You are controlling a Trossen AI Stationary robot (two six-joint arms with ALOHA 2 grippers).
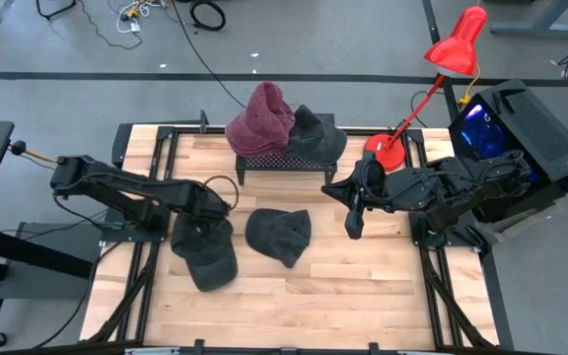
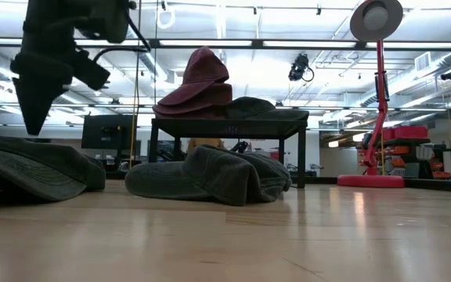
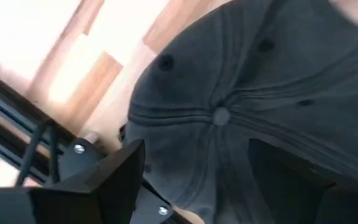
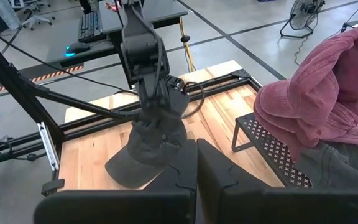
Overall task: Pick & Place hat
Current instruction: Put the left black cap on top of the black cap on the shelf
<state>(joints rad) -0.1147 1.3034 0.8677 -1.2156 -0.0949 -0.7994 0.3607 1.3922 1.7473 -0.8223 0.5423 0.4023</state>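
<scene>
The robot should place the dark grey cap on the black mesh rack, so its left gripper should next grab the cap by its top button.
A dark grey cap (image 1: 208,258) lies crown up on the wood at the table's left. My left gripper (image 1: 199,223) hangs open just above it, and in the left wrist view (image 3: 196,149) one finger stands on each side of the crown button (image 3: 221,115). A second dark grey hat (image 1: 279,235) lies crumpled at the table's middle (image 2: 210,174). A black mesh rack (image 1: 284,163) at the far side carries a maroon hat (image 1: 261,118) and a dark hat (image 1: 316,133). My right gripper (image 1: 352,227) is shut and waits in the air at the right, pointing toward the middle (image 4: 196,158).
A red desk lamp (image 1: 390,150) stands at the far right corner, its head (image 1: 459,44) beyond the table. A black computer case (image 1: 521,138) sits off the right edge. Bare wood (image 1: 294,306) runs along the near side.
</scene>
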